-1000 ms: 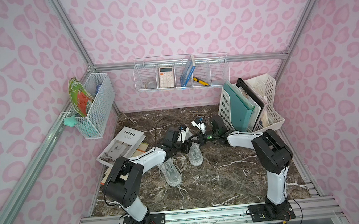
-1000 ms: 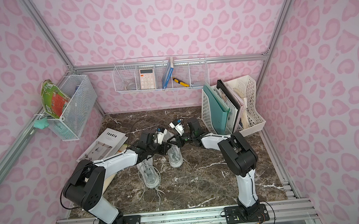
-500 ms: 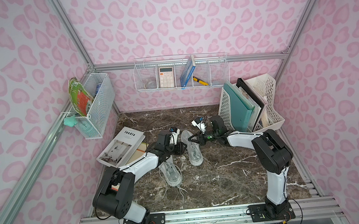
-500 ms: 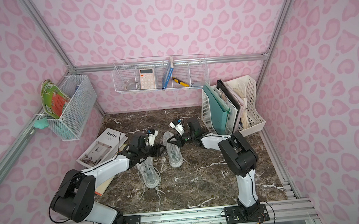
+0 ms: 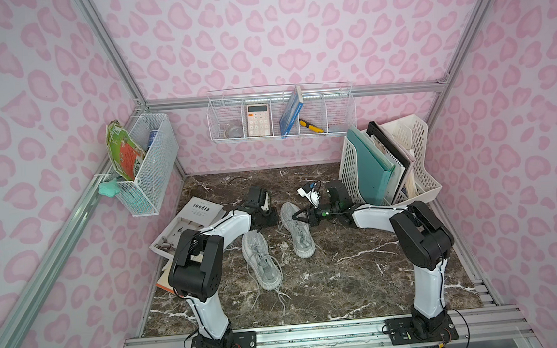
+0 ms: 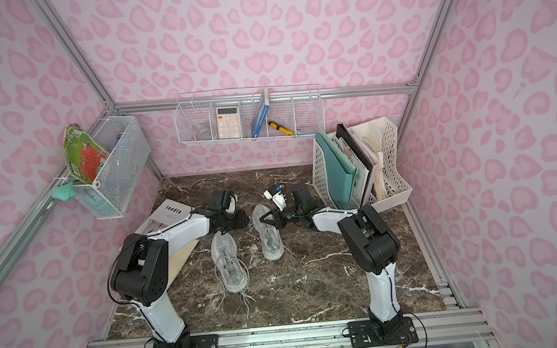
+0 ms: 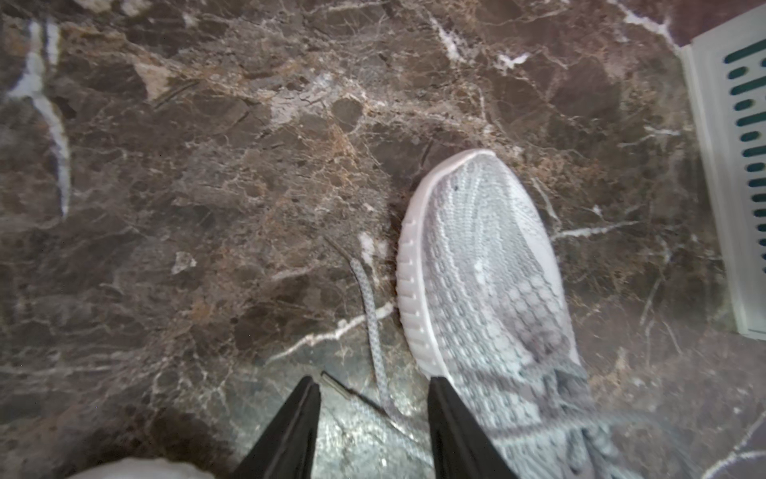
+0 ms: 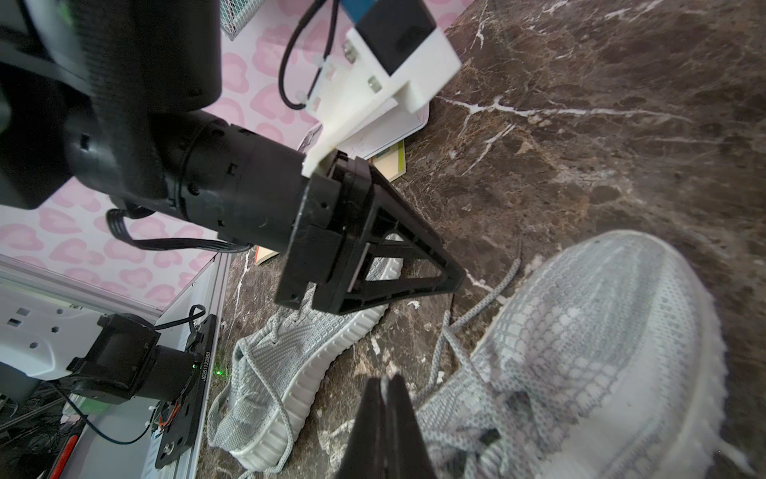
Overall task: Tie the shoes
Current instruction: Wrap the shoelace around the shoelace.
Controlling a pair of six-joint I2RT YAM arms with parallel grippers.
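I will next pinch the loose lace near its free end with my left gripper, so its length stays slack to cross the far shoe for tying.
Two light grey knit shoes lie on the marble table in both top views, the near shoe [image 5: 262, 261] [image 6: 229, 262] with laces trailing loose and the far shoe [image 5: 296, 229] [image 6: 267, 231]. My left gripper [image 5: 270, 217] [image 7: 375, 387] hovers open just left of the far shoe's [image 7: 476, 269] toe, and a loose lace [image 7: 371, 307] lies on the table between its fingers. My right gripper [image 5: 294, 216] [image 8: 385, 381] is shut over the far shoe's [image 8: 580, 352] lacing, with a thin pale strip of lace pinched between its tips. The near shoe [image 8: 298, 352] lies in front.
A magazine [image 5: 191, 222] lies under the left arm at the left. A white file rack [image 5: 388, 162] [image 7: 729, 166] with folders stands at the back right, close behind the right arm. Wire baskets hang on the back wall [image 5: 281, 113] and the left wall [image 5: 144, 165].
My left gripper has opened, let go of its lace and drawn back to the left, away from the far shoe. The right gripper has stayed shut in place.
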